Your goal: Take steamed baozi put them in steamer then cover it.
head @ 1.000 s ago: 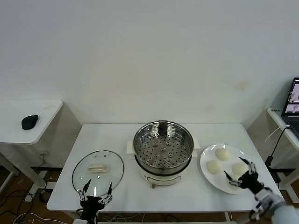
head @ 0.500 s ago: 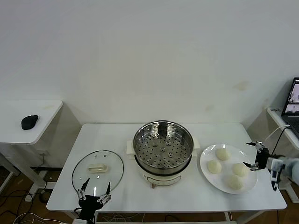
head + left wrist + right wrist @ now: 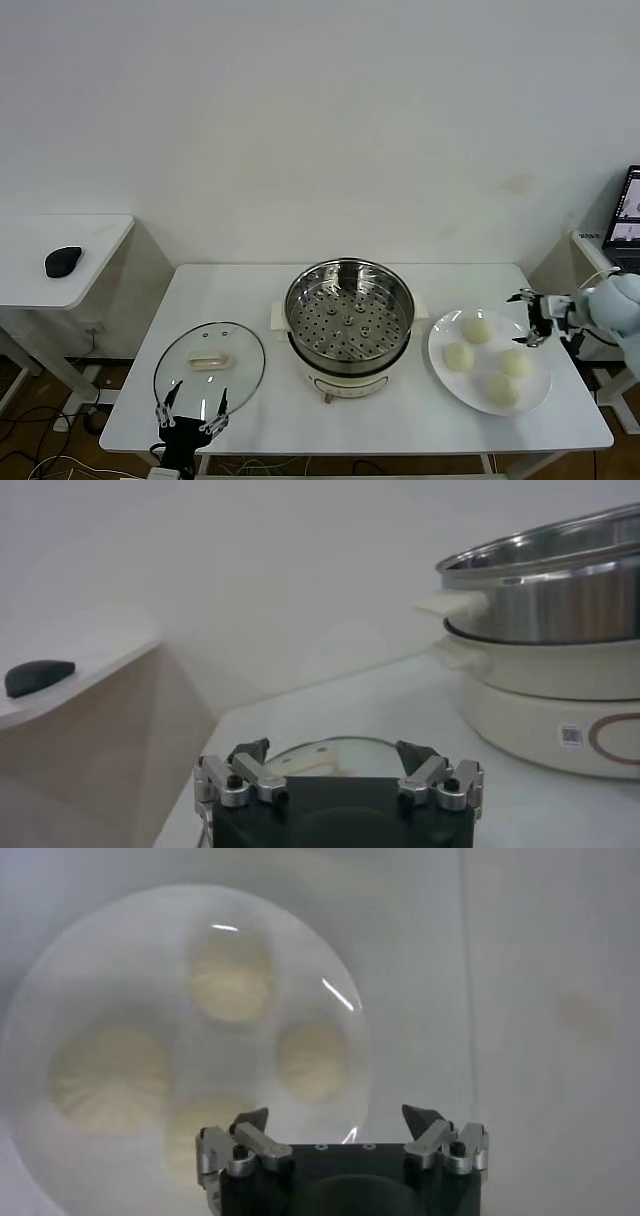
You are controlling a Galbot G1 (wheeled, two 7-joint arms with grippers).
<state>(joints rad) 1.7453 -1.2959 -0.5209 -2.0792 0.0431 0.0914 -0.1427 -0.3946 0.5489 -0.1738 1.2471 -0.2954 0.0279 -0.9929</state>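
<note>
I should pick up a bun by its rounded sides with my right gripper next. Then I can fill the steamer with baozi.
Several pale baozi lie on a white plate at the table's right; they also show in the right wrist view. My right gripper is open and empty, held above the plate's far right edge; in its own view the buns are below it. The steel steamer stands mid-table on its white base, with its perforated tray bare. The glass cover lies flat at the left. My left gripper is open and empty at the front edge, near the cover.
A side table with a black mouse stands at the left. A laptop sits on a surface at the right, beside my right arm. The steamer's side fills the left wrist view's right part.
My right gripper sank from the plate's front right edge and swung back to its far right edge, still empty. My left gripper shifted slightly to the left.
</note>
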